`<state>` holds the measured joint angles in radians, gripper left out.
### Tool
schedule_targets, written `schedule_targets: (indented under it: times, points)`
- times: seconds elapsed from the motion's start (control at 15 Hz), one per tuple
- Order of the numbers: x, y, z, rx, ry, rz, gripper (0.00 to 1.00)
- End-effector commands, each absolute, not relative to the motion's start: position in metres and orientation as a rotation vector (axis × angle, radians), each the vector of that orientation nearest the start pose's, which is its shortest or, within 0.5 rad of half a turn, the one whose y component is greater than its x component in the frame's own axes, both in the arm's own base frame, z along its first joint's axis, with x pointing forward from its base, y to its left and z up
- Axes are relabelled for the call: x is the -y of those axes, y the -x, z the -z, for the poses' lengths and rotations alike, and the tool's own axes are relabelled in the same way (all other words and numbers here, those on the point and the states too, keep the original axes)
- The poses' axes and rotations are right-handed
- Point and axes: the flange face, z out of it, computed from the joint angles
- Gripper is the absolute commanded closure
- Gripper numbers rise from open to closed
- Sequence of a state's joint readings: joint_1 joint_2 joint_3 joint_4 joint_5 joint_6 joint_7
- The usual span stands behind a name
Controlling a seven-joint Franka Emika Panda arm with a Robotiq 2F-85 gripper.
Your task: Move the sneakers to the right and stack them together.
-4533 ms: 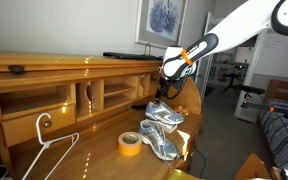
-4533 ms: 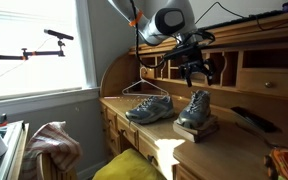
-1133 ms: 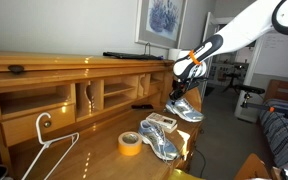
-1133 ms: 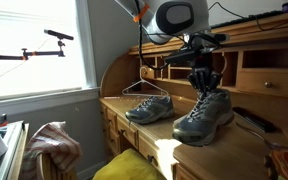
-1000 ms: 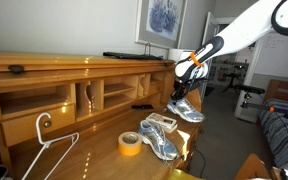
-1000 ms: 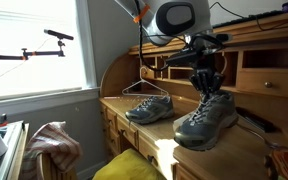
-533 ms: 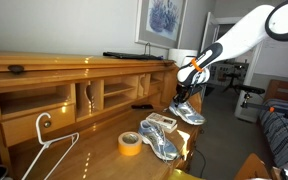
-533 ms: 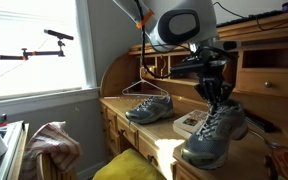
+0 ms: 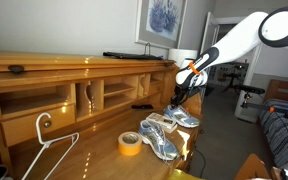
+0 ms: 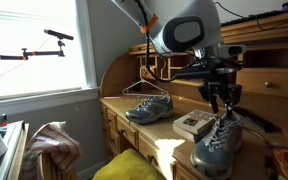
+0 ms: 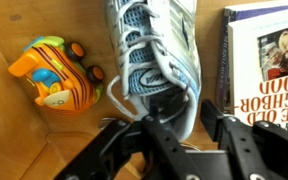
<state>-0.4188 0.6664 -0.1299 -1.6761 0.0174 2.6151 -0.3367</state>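
I'll grab the sneaker's heel side, one finger in its opening, leaving its sole free to stack the sneakers together.
One silver-grey sneaker (image 9: 185,119) (image 10: 216,146) rests on the desk's right end beside a book; in the wrist view this sneaker (image 11: 152,52) points away from me. My gripper (image 9: 179,100) (image 10: 222,103) (image 11: 194,108) stands over its heel, open. One finger is inside the heel opening and the other is just outside the heel wall, with a thin gap showing. The other sneaker (image 9: 156,141) (image 10: 148,108) lies apart on the desk, near the yellow tape roll (image 9: 130,144).
A book (image 10: 195,123) (image 11: 265,68) lies right beside the lowered sneaker. An orange toy car (image 11: 58,74) sits on its other side. A white hanger (image 9: 42,140) lies further along the desk. The desk's cubby shelves (image 9: 74,98) run behind.
The gripper has come down with the sneaker from mid-air onto the desk beside the book. Its jaws, shut on the heel before, have parted.
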Motion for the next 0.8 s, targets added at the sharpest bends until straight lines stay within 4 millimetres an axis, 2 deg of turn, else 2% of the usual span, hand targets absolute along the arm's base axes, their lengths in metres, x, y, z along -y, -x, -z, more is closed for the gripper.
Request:
schedule_targets:
  times: [0.0,0.2,0.47,0.73]
  points:
    - [0.354,-0.616,-0.258,-0.372,3.232,0.419,0.2]
    - [0.327,-0.62,-0.275,-0.367,3.19,0.363,0.01]
    - [0.268,-0.64,-0.28,-0.226,3.103,0.225,0.0]
    - [0.203,-0.654,-0.264,-0.122,3.071,0.02,0.0]
